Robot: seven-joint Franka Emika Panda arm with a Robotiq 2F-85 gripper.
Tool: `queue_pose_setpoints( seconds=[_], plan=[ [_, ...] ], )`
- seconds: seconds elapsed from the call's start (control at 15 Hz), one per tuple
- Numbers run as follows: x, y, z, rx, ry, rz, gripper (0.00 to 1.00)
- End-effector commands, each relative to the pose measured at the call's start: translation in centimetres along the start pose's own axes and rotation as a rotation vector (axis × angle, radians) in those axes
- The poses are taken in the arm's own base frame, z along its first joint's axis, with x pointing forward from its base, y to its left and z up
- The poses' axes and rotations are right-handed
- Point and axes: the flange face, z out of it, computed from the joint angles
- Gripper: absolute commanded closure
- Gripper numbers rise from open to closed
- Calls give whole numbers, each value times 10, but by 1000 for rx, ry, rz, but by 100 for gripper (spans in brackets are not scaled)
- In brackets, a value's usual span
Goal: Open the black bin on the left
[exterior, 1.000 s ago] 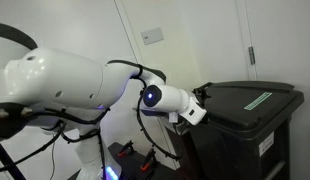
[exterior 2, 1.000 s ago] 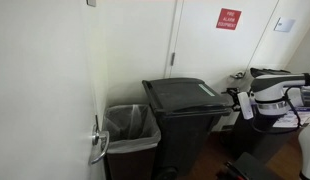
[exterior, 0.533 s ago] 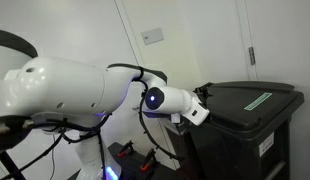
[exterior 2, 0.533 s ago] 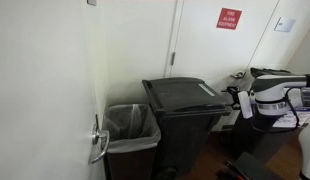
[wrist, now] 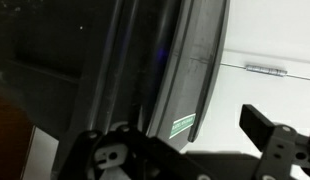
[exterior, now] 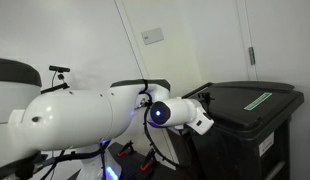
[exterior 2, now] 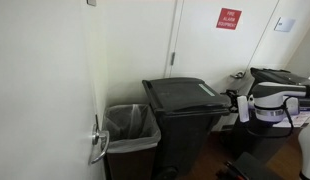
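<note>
My spread fingers line up with the lid's edge but stop short, so my gripper must move about 4 cm down and about 4 cm outward before closing on it.
The black bin stands shut in both exterior views (exterior: 257, 112) (exterior 2: 185, 108), its flat lid down, with a pale green strip label (exterior: 257, 100) on top and a white sticker (exterior: 265, 145) on its front. My gripper (exterior: 205, 122) is at the lid's near edge, at about lid height; it also shows beside the bin (exterior 2: 241, 106). In the wrist view the bin's lid edge (wrist: 190, 70) and a small green label (wrist: 184, 126) lie between my spread fingers (wrist: 171, 130). The gripper is open and holds nothing.
A smaller grey-rimmed container (exterior 2: 130, 125) with a clear liner stands against the bin's other side. A white door with a metal handle (exterior 2: 98, 142) is close by. White walls stand behind, with a red sign (exterior 2: 228, 18). Cables run along the arm.
The arm has swung down and the wrist has dropped a little beside the bin's lid edge. The lid has stayed shut.
</note>
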Motion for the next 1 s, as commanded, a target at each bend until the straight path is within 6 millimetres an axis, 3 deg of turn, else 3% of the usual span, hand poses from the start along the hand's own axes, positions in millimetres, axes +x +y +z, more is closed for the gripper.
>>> queue_pose_setpoints(
  seconds=[0.0, 0.47, 0.93],
  plan=[
    [12, 6, 6, 49, 18, 10, 0],
    [10, 25, 28, 12, -5, 23, 0],
    [20, 16, 52, 24, -2, -17, 0]
  ],
)
